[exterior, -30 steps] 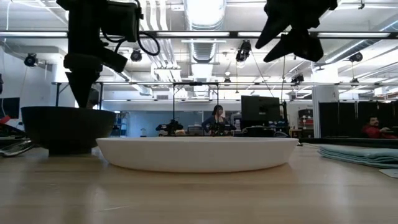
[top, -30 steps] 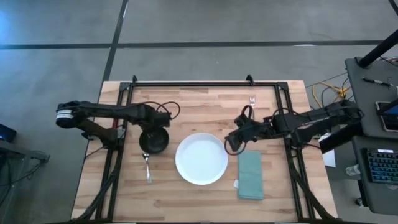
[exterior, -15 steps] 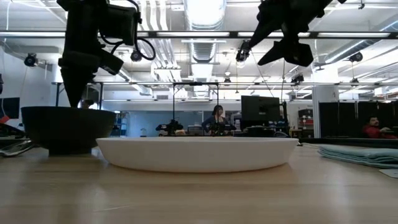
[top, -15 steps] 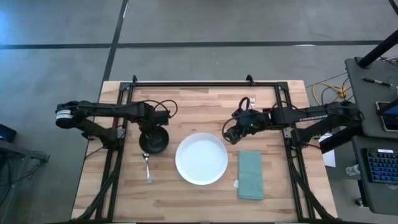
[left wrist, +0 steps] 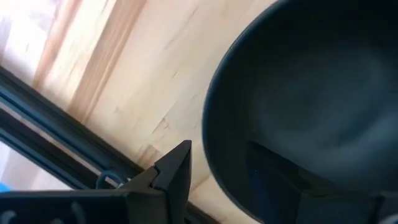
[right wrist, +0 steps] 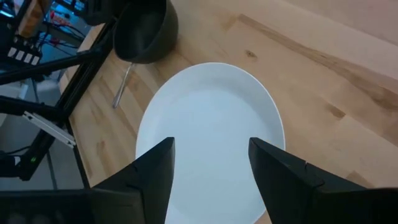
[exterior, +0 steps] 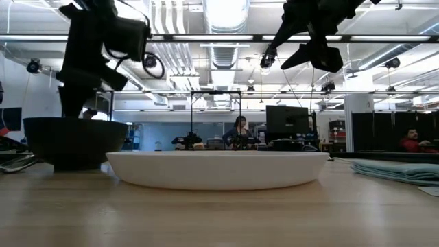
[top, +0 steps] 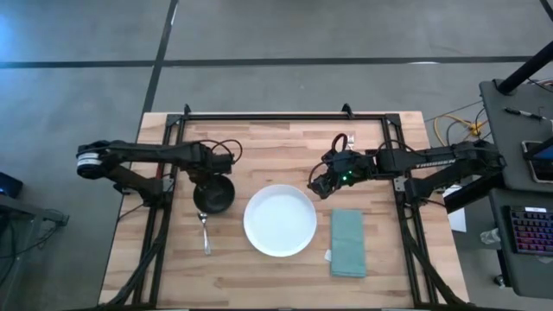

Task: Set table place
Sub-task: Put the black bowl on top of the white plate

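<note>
The left gripper takes hold of the black bowl by its rim [left wrist: 209, 143] next, to set the bowl on the white plate.
The black bowl [top: 214, 197] stands on the table [top: 285, 142], left of the white plate [top: 279, 220]. A silver utensil [top: 205, 233] lies just nearer than the bowl; I cannot tell whether it is the fork or the spoon, and the other lies beyond my right gripper, partly hidden by the arm. The teal napkin [top: 347, 244] lies flat to the right of the plate. My left gripper [top: 211, 178] is open at the bowl's far rim [left wrist: 208, 143], one finger inside the bowl and one outside. Whether either finger touches the rim I cannot tell. My right gripper [top: 319, 187] is open and empty above the table, off the plate's far right rim.
A black metal frame [top: 285, 117] runs along the table's far edge and down both sides. Bare wood lies between the plate and the far frame, and along the near edge. Desks, cables and a keyboard [top: 527, 231] stand off the table's right side.
My right gripper has gone toward the table's far edge, from beside the plate's right rim to off its far right rim, and has risen a little, staying open. My left gripper has tipped slightly toward the table's left over the bowl, which has stayed put.
</note>
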Available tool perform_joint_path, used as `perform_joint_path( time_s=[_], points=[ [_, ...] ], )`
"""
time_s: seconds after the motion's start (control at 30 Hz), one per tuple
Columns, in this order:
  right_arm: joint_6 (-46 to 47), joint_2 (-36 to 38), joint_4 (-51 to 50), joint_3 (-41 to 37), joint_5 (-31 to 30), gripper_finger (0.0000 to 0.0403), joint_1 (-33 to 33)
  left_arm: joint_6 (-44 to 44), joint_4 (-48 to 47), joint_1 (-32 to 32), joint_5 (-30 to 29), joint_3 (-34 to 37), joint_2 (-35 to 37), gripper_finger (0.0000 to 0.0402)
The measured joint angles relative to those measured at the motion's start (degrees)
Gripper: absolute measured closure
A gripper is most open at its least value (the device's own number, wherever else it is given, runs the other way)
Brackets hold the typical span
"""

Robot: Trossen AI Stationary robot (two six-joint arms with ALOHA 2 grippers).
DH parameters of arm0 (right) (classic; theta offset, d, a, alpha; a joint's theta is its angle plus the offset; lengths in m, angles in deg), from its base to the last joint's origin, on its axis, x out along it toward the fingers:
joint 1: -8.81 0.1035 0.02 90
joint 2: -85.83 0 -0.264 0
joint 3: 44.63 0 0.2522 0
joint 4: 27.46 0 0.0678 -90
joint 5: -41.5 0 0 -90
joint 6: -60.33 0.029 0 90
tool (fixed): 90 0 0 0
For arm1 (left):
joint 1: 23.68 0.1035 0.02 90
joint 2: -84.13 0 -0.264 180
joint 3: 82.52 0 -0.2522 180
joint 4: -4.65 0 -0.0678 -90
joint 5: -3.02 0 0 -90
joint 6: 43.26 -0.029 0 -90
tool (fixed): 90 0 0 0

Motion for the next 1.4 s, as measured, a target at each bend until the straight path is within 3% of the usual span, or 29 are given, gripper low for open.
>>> perform_joint_path(
  time_s=[0.3,0.57,0.67,0.9,1.13,1.4],
  points=[
    [-0.30,0.00,-0.04,0.00,-0.18,0.0204,0.00,0.07,5.33,0.00,1.88,5.73,-0.42,0.0265],
    [-0.46,0.00,-0.07,0.00,-0.18,0.0204,0.00,1.46,8.11,0.00,3.25,6.05,-0.47,0.0267],
    [-0.45,0.00,-0.09,0.00,-0.18,0.0204,0.00,1.45,11.16,0.00,4.74,6.08,-0.47,0.0288],
    [-0.15,0.00,-0.15,0.00,-0.18,0.0204,0.00,1.48,14.06,0.00,5.77,5.77,-0.47,0.0392],
    [-0.02,0.00,-0.23,0.00,-0.18,0.0204,0.00,2.21,15.07,-0.07,5.79,4.69,-0.44,0.0399],
    [-0.27,0.00,-0.57,0.00,-0.18,0.0204,0.00,3.39,15.03,-0.37,6.04,-1.90,-0.51,0.0401]
  ],
)
